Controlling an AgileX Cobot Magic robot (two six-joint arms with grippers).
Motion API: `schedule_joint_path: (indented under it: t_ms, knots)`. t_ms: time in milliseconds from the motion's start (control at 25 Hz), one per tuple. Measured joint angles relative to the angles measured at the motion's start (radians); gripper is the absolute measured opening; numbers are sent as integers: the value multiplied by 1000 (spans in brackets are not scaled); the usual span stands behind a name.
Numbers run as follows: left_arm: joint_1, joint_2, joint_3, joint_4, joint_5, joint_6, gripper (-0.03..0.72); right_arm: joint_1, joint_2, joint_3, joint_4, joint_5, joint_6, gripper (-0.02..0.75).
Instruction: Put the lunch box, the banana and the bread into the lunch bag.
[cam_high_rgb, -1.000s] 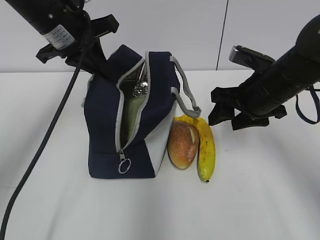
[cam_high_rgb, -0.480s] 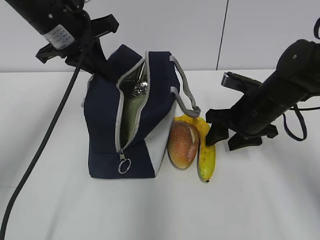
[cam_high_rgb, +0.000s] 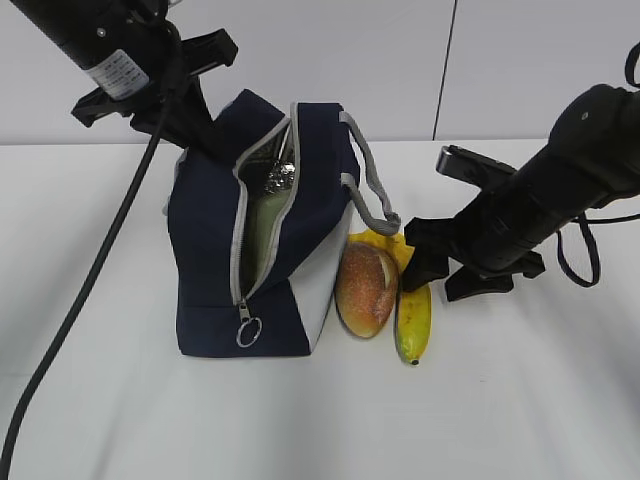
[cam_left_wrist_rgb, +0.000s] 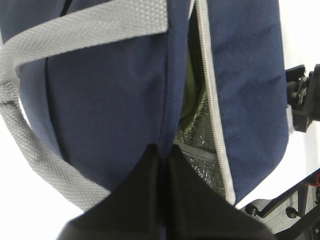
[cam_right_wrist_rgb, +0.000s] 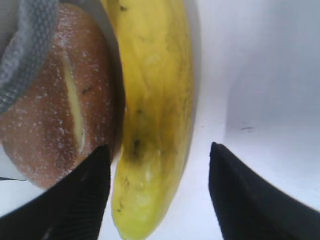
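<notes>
The banana is long and curved, and a grey strap loops over its top end, so I will grab it around its middle (cam_high_rgb: 409, 285) with my right gripper next.
The navy lunch bag (cam_high_rgb: 205, 240) stands on the white table with its zipper open. The sage-green lunch box (cam_high_rgb: 262, 235) shows inside it, and also in the left wrist view (cam_left_wrist_rgb: 191, 75). My left gripper (cam_high_rgb: 193, 135) is shut on the bag's upper fabric edge (cam_left_wrist_rgb: 125, 90) and holds the opening apart; its tips (cam_left_wrist_rgb: 162, 151) pinch the cloth. The bread (cam_high_rgb: 366, 288) leans on the bag's white side, with the banana (cam_high_rgb: 412, 305) right beside it. My right gripper (cam_high_rgb: 440, 275) is open, low over the banana's upper half. In the right wrist view the gripper (cam_right_wrist_rgb: 159, 150) straddles the banana (cam_right_wrist_rgb: 155, 90), next to the bread (cam_right_wrist_rgb: 50, 110).
A grey strap handle (cam_high_rgb: 372, 185) hangs over the bread and the banana's top end. The zipper ring pull (cam_high_rgb: 248, 332) hangs at the bag's front bottom. A black cable (cam_high_rgb: 90, 280) runs down from the left arm. Bare white table lies to the right and in front.
My right gripper has moved left and down, from mid-air beside the banana to straddling it. The left gripper, bag, bread and banana have not moved.
</notes>
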Motion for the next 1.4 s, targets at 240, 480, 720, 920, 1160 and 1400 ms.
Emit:
schedule_joint_path:
  t_ms: [240,480,720,920,1160,1400]
  knots:
    - [0,0,0,1,0,0,1,0,6,-6,19,0,-17,477]
    - [0,0,0,1,0,0,1,0,43,-46,23,6,-21,477]
    - [0,0,0,1,4,0,1,-4,76,-78,23,31,-21,477]
    - [0,0,0,2,6,0,1,-7,89,-78,23,31,-21,471]
    - [0,0,0,2,7,0,1,-7,97,-79,38,32,-21,337]
    - [0,0,0,2,7,0,1,-7,97,-79,40,32,-37,290]
